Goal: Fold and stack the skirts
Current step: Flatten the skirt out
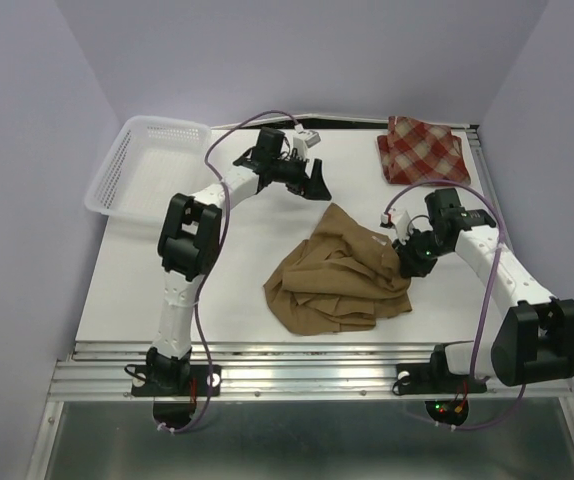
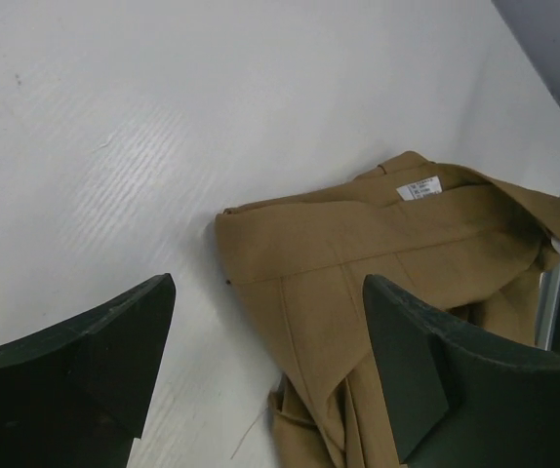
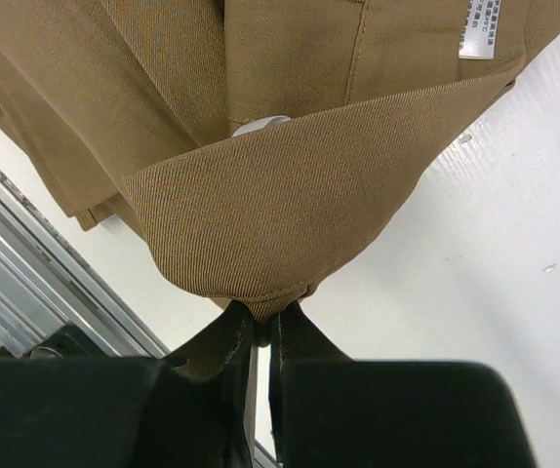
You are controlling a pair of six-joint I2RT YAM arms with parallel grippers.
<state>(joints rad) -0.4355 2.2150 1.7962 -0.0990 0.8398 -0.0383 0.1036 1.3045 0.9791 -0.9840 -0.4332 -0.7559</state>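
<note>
My left gripper should next grab the tan-brown skirt's far corner (image 1: 334, 211) (image 2: 231, 226) along the skirt's labelled edge, opposite my right gripper. It should then stretch and spread the skirt for folding.
The tan-brown skirt (image 1: 339, 275) lies crumpled at the middle of the white table. My right gripper (image 1: 404, 256) is shut on its right edge; in the right wrist view the cloth (image 3: 260, 195) is pinched between the closed fingertips (image 3: 260, 314). My left gripper (image 1: 317, 184) is open and empty, hovering just beyond the skirt's far corner; in the left wrist view the skirt (image 2: 397, 253) with its white label lies below between the spread fingers (image 2: 114, 341). The red-and-cream plaid skirt (image 1: 422, 148) lies folded at the far right.
A white mesh basket (image 1: 147, 165) stands at the far left of the table. A metal rail (image 1: 267, 365) runs along the near edge, and another along the right side (image 1: 482, 170). Purple walls close in the sides.
</note>
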